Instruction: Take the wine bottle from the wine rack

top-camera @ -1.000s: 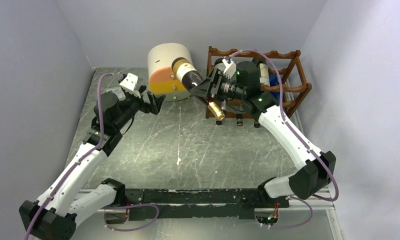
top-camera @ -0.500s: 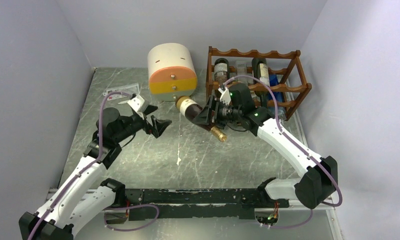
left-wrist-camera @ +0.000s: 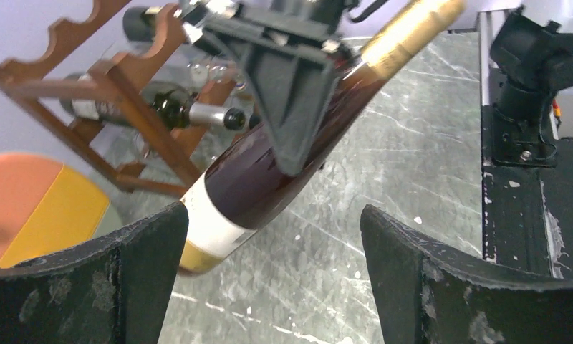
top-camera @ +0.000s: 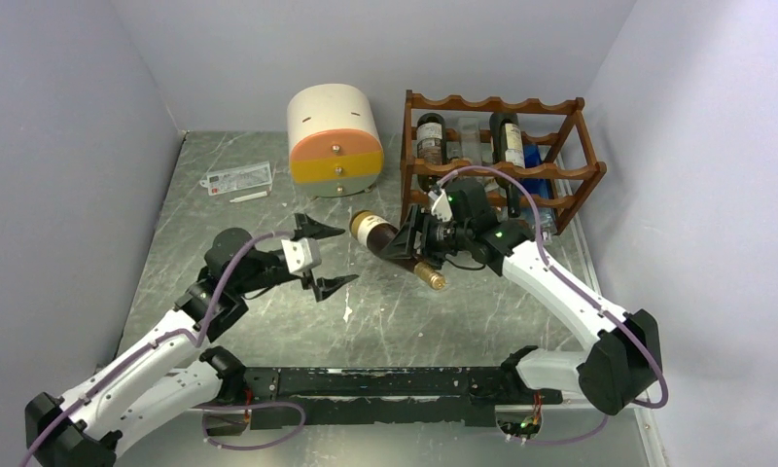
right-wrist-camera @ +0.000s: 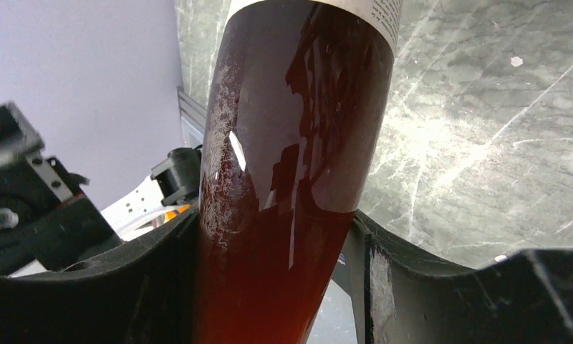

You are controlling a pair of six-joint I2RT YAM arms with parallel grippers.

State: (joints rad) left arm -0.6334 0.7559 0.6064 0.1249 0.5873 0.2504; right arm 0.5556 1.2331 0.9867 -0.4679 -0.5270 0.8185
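Note:
My left gripper grips the wine bottle by its gold foil neck (top-camera: 430,277) (left-wrist-camera: 411,34) next, leaving the wine bottle's base free to set it upright.
My right gripper (top-camera: 411,243) is shut on a dark wine bottle (top-camera: 383,236) with a white label and a gold foil neck (top-camera: 430,277). It holds the bottle tilted above the table, just left of and in front of the dark wooden wine rack (top-camera: 560,173). The right wrist view shows the bottle (right-wrist-camera: 298,143) clamped in my gripper (right-wrist-camera: 276,287). My left gripper (top-camera: 327,258) is open and empty, a short way left of the bottle's base. In the left wrist view, the bottle (left-wrist-camera: 269,172) hangs ahead of my open gripper (left-wrist-camera: 269,272), and the rack (left-wrist-camera: 126,93) stands behind.
Other bottles (top-camera: 510,141) lie in the rack. A cream-and-orange drawer unit (top-camera: 335,141) stands left of the rack. A clear card (top-camera: 239,178) and a small white stick (top-camera: 249,197) lie at the back left. Grey walls close in the table.
My right arm drew the bottle away from the rack, lower and toward the near side. My left gripper swung right and nearer, turning to face the bottle, still open.

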